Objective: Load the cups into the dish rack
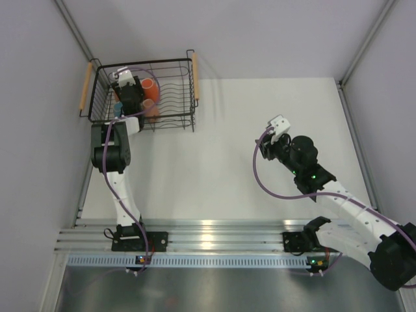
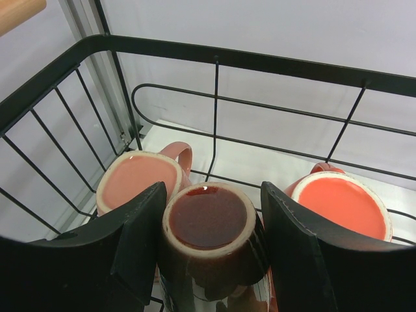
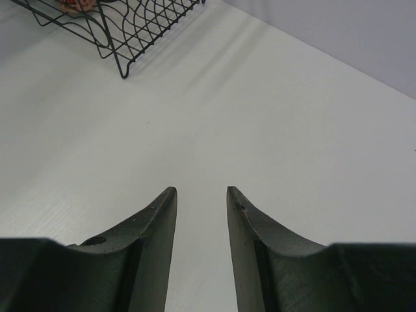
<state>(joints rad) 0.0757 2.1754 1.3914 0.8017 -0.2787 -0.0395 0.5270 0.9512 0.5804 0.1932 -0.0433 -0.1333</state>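
The dark brown cup (image 2: 208, 221) is upside down between two cups and would rest inside the rack, so my left gripper needs to open its fingers.
The dish rack (image 1: 144, 63), black wire with wooden handles, stands at the table's far left. My left gripper (image 1: 132, 96) reaches down into it. In the left wrist view that gripper (image 2: 213, 190) is shut on the dark brown cup (image 2: 208, 221), which is upside down with its base facing the camera and one finger on each side. A salmon-pink cup (image 2: 136, 181) sits upside down to its left and an orange cup (image 2: 342, 207) to its right, both inside the rack (image 2: 260, 62). My right gripper (image 1: 276, 127) hovers over the bare table, open and holding nothing (image 3: 201, 190).
The rack's near corner (image 3: 123, 39) shows at the upper left of the right wrist view, far from the right fingers. Grey walls close in the table on the left, back and right. The white table (image 1: 227, 149) lies between the two arms.
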